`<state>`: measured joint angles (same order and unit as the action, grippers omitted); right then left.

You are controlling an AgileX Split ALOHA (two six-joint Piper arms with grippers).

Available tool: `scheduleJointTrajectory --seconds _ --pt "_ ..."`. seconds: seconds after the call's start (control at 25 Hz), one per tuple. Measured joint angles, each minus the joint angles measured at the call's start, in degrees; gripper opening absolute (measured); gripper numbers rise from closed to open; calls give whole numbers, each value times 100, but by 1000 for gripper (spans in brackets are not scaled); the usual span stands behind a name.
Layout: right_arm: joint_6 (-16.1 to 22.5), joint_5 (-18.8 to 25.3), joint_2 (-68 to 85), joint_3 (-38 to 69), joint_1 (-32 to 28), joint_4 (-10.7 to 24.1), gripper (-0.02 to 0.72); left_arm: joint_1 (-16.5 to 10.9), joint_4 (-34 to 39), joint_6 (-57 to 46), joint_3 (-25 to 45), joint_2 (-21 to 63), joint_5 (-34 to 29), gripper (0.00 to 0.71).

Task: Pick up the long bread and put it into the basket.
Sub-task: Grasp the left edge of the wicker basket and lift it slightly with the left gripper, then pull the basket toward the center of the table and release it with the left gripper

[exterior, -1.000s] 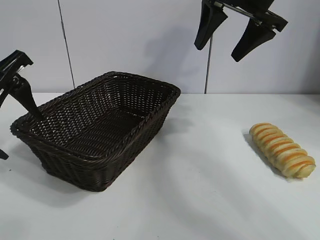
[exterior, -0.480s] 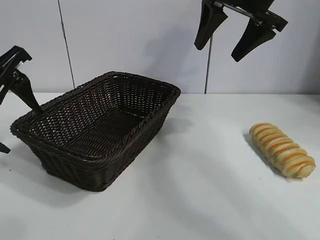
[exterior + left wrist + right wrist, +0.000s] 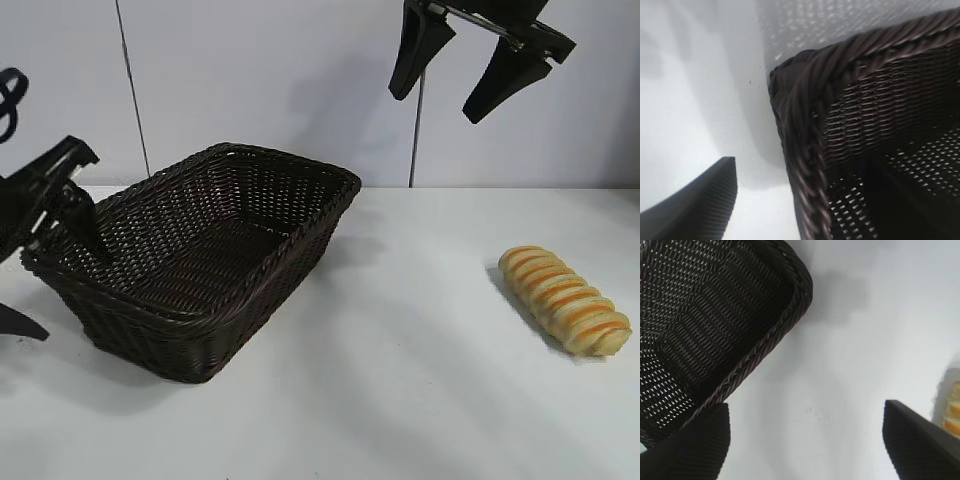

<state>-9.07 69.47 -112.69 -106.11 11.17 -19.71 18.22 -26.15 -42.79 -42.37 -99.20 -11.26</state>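
Note:
The basket's body is far wider than my left gripper's fingers, so next my left gripper will take hold of the basket by the narrow braided rim of its end.
The long bread, golden with orange stripes, lies on the white table at the right, with nothing touching it. The dark wicker basket stands at centre left with nothing in it. My left gripper is open and straddles the basket's left corner. One finger is over the inside and the other is outside the rim. My right gripper hangs open high above the table's back, between basket and bread. Its wrist view shows the basket and a sliver of bread.
A bare white tabletop stretches between the basket and the bread. A pale wall with a vertical seam stands behind the table.
My left gripper has dropped and moved right, toward the basket's left corner, so its fingers now straddle the rim. The right arm, the bread and the basket have not moved.

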Motion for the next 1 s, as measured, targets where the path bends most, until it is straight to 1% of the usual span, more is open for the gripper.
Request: scheduleJointTrajectory --seconds 0.08,0.12,0.2,0.28,0.36,0.48,0.52,0.72,0.8,1.0 --pt "0 0 0 0 0 0 600 0 -1 0 0 -29 39 493" --pt "0 4 0 0 0 0 600 0 -6 -1 0 -29 47 463" --pt "0 4 0 0 0 0 600 0 -6 -6 -12 -29 49 378" --pt "0 4 0 0 0 0 600 0 -19 -12 -37 -29 73 276" --pt "0 4 0 0 0 0 600 0 -34 -33 -50 -29 89 206" --pt "0 4 0 0 0 0 600 0 -38 -51 -50 -29 57 125" --pt "0 4 0 0 0 0 600 0 -27 -37 -50 -29 57 111" --pt "0 4 0 0 0 0 600 0 -32 -43 -50 -29 -8 111" --pt "0 11 0 0 0 0 600 0 -34 -43 -109 -29 -143 111" --pt "0 11 0 0 0 -6 600 -173 80 29 -594 -35 -1177 111"
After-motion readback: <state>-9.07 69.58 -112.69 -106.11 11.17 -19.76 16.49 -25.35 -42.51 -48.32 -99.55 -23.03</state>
